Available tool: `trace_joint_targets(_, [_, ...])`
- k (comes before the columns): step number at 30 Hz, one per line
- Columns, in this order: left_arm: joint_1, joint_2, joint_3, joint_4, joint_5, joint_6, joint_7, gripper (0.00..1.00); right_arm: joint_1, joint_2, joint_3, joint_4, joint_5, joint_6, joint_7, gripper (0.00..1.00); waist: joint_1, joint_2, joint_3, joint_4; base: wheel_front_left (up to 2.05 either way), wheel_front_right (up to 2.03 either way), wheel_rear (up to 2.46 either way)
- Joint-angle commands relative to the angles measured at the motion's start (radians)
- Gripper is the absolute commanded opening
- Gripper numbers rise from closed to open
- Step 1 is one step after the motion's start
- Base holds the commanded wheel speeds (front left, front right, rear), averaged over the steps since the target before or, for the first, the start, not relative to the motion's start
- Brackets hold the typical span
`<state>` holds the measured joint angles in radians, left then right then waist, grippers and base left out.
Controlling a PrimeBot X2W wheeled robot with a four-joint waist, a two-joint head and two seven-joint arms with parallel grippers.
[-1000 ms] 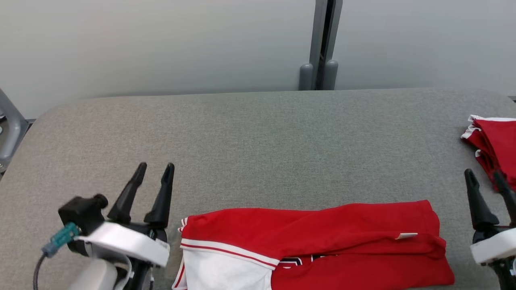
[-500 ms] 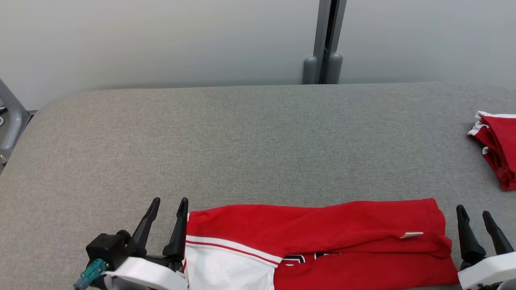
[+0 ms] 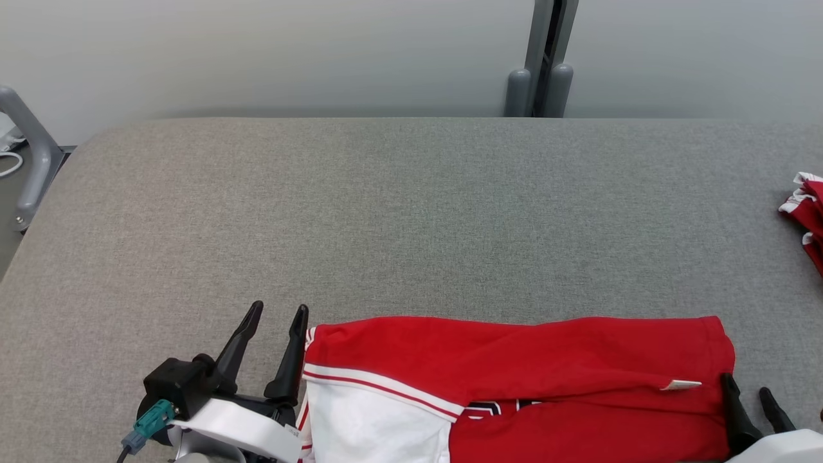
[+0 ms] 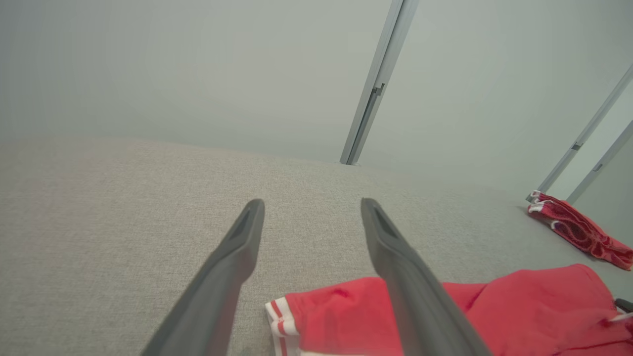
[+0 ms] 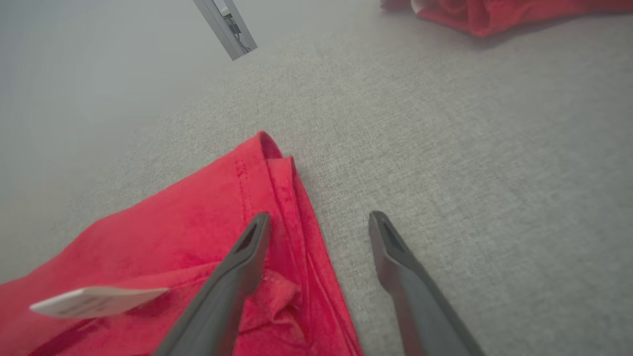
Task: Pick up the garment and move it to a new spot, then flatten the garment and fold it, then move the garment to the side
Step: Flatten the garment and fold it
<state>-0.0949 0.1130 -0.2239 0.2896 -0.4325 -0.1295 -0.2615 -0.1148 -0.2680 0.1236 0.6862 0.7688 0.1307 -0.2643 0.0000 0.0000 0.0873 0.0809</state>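
My right gripper grabs the layered red hem (image 3: pixel 728 364) next, where loose edges stand up, since the garment's folded body (image 3: pixel 555 359) lies flat on the tabletop.
The garment (image 3: pixel 514 379), a red jersey T-shirt with a white sleeve and red-white striped trim, lies folded along the near edge of the grey table (image 3: pixel 411 212). A small white tag (image 3: pixel 680 385) sticks out near its right end. My left gripper (image 3: pixel 278 311) stands open at the garment's left edge, its right finger beside the striped trim (image 4: pixel 279 321). My right gripper (image 3: pixel 747 382) is open at the garment's right end. In the right wrist view its left finger lies over the red hem (image 5: pixel 277 198) and the right finger over bare table; the tag (image 5: pixel 94 300) shows at lower left.
A second red-and-white cloth bundle (image 3: pixel 807 218) lies at the table's far right edge, also as the bundle (image 4: pixel 578 230) and the bundle (image 5: pixel 494 12). A grey post (image 3: pixel 546 58) stands behind the table against the pale wall. A grey metal rail (image 3: pixel 29 161) is at the left.
The head camera has shifted, so the scene sits differently. Both open grippers have come in to the garment's two ends. The garment lies as before.
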Motion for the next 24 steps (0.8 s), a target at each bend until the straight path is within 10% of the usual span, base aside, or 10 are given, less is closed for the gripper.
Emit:
trace_joint_targets(1, [-0.014, 0.009, -0.001, -0.001, -0.001, -0.001, -0.003, 1.0, -0.013, -0.003, 0.003, 0.013, 0.011, 0.0, -0.001, 1.0, 0.0, 0.0, 0.002, 0.001, 0.0, 0.0, 0.0])
trace_joint_targets(14, [-0.022, 0.022, -0.015, 0.006, -0.006, -0.002, -0.003, 1.0, -0.024, 0.002, 0.103, 0.039, 0.093, 0.0, 0.0, 1.0, 0.0, 0.0, -0.005, 0.005, 0.0, 0.0, 0.0])
trace_joint_targets(15, [-0.02, 0.022, -0.015, 0.008, -0.007, -0.002, -0.003, 1.0, -0.022, -0.001, 0.108, 0.04, 0.098, 0.0, 0.0, 0.5, 0.0, 0.0, -0.008, 0.005, 0.0, 0.0, 0.0])
trace_joint_targets(17, [-0.016, 0.021, -0.014, 0.008, -0.006, -0.002, -0.003, 1.0, -0.021, -0.009, 0.113, 0.037, 0.102, 0.0, 0.0, 0.0, 0.0, 0.0, -0.012, 0.005, 0.0, 0.0, 0.0])
trace_joint_targets(24, [-0.008, 0.021, -0.021, 0.017, -0.008, -0.002, -0.003, 1.0, -0.033, -0.027, 0.073, 0.013, 0.093, 0.0, -0.001, 0.0, 0.0, 0.0, -0.023, 0.002, 0.0, 0.0, 0.0])
